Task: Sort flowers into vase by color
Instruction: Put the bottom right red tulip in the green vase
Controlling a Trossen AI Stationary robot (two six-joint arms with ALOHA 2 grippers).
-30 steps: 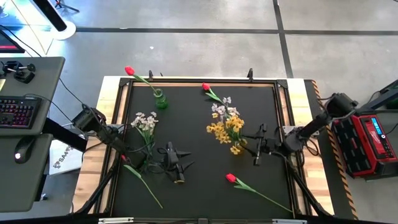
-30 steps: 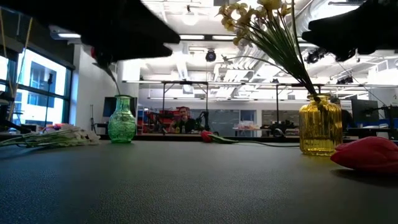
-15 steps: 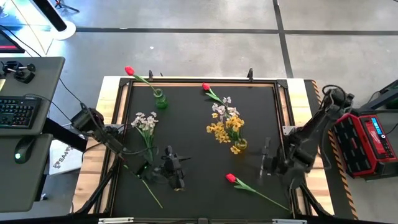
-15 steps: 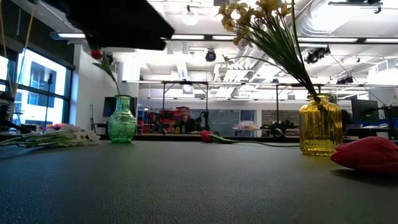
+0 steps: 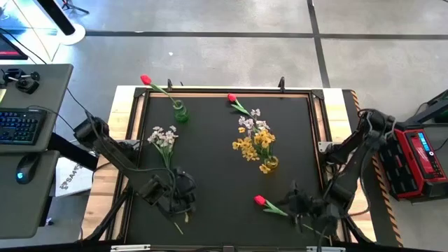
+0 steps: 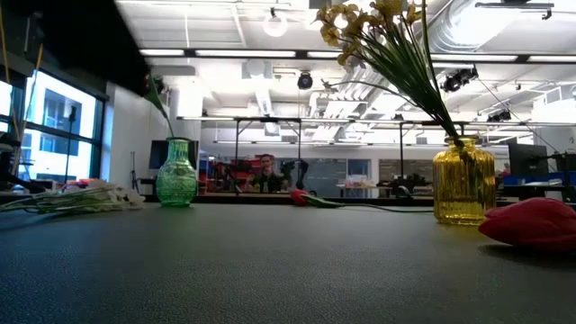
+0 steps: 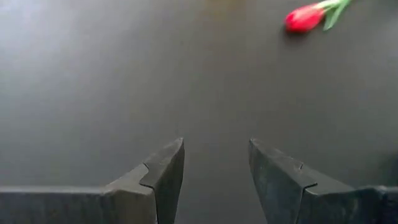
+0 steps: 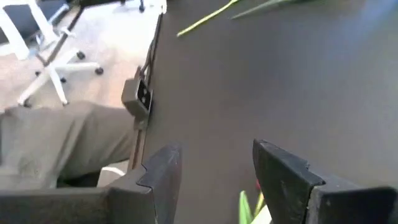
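My right gripper grips the red tulip by its stem just under the leaves next, to sort the red tulip into the green vase.
My left gripper is open, low over the table's near left. The stem end of a red tulip sticks out from under it. My right gripper is open over the near right. Its fingers are still above a lying red tulip, which shows beside one finger. A green vase holds one red tulip. A yellow vase holds yellow blossoms. A white bunch and another red tulip lie flat.
The black mat sits in a wooden frame, with a clamp at its edge. Bare mat lies between the two vases and down the middle. A desk with a keyboard stands left of the table, and a red case stands right of it.
My right gripper has drawn away from the yellow vase toward the table's near edge, turned to point left, and come down over the near-right tulip's stem. My left gripper has shifted toward the near left corner. Only my right arm has left the low view.
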